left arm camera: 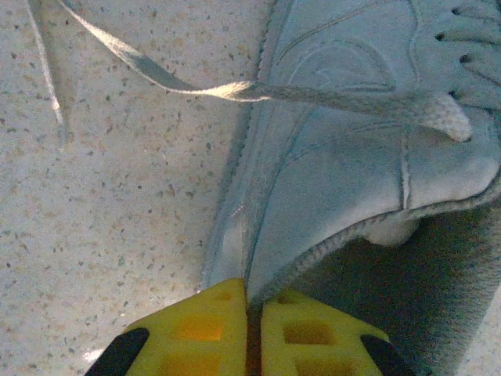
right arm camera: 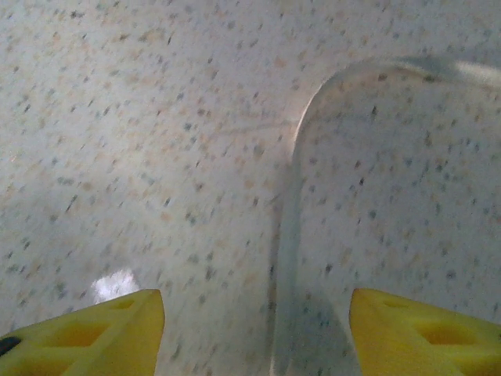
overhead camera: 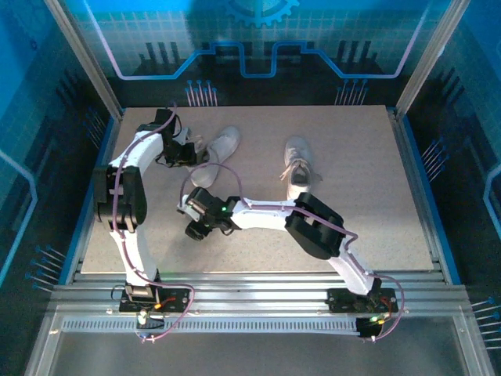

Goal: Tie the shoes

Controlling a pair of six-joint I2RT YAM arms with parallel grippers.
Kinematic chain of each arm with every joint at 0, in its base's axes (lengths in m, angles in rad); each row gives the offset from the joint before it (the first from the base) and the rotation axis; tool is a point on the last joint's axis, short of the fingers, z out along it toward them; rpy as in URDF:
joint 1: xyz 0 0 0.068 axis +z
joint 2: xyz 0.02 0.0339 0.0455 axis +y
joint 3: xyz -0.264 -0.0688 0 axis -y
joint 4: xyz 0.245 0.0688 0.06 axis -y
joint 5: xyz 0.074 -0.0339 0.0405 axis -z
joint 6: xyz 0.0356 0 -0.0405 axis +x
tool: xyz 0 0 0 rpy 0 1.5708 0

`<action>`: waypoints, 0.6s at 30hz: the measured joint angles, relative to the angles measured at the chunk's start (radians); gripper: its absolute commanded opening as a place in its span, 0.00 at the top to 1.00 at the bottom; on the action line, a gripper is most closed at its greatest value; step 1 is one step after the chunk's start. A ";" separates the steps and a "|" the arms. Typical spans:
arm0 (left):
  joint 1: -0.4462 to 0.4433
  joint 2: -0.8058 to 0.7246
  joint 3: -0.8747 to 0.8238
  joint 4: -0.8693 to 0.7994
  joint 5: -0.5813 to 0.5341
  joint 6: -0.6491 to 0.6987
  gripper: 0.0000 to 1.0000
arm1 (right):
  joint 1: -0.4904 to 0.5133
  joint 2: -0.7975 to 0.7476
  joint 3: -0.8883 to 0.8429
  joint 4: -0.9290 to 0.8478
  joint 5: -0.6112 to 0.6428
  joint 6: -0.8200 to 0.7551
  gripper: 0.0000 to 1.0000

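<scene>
The right gripper pinches the flat lace on its loose part away from the shoe (right arm camera: 284,301) next, which leaves length free to cross for tying.
Two pale low-top shoes lie on the speckled table, the left shoe (overhead camera: 219,149) and the right shoe (overhead camera: 297,166). My left gripper (overhead camera: 190,153) is at the left shoe's heel end. In the left wrist view its yellow fingers (left arm camera: 211,321) are shut on the rim of the shoe (left arm camera: 344,172) at its opening. A lace (left arm camera: 235,91) runs slack across the table and over the shoe's side. My right gripper (overhead camera: 194,229) hangs over bare table nearer to me, open (right arm camera: 254,305), and a flat lace (right arm camera: 283,258) lies on the table between its fingertips, untouched.
Metal frame posts and blue side walls box in the table (overhead camera: 368,196). My right arm (overhead camera: 313,223) stretches leftward across the near part of the table. The left arm's elbow (overhead camera: 117,196) stands near the left edge.
</scene>
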 measured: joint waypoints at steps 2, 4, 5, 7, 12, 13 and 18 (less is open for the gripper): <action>0.000 0.000 0.009 -0.017 0.003 0.000 0.91 | -0.002 0.028 0.043 -0.011 0.000 -0.009 0.36; -0.001 0.000 0.013 -0.030 0.010 -0.002 0.91 | -0.002 0.052 0.076 -0.021 0.000 -0.014 0.35; -0.002 0.000 0.013 -0.033 0.014 -0.002 0.91 | -0.002 0.065 0.088 -0.029 0.000 -0.015 0.35; -0.002 0.000 0.013 -0.037 0.015 -0.003 0.91 | -0.002 0.087 0.098 -0.046 0.001 -0.014 0.38; -0.005 -0.002 0.013 -0.048 0.015 -0.011 0.91 | -0.001 0.079 0.080 -0.048 0.018 -0.009 0.95; -0.006 -0.005 0.013 -0.052 0.014 -0.015 0.91 | -0.001 0.069 0.063 -0.039 0.019 -0.006 0.99; -0.035 -0.045 0.007 -0.104 -0.003 -0.054 0.92 | -0.017 -0.081 -0.156 -0.018 0.057 0.021 1.00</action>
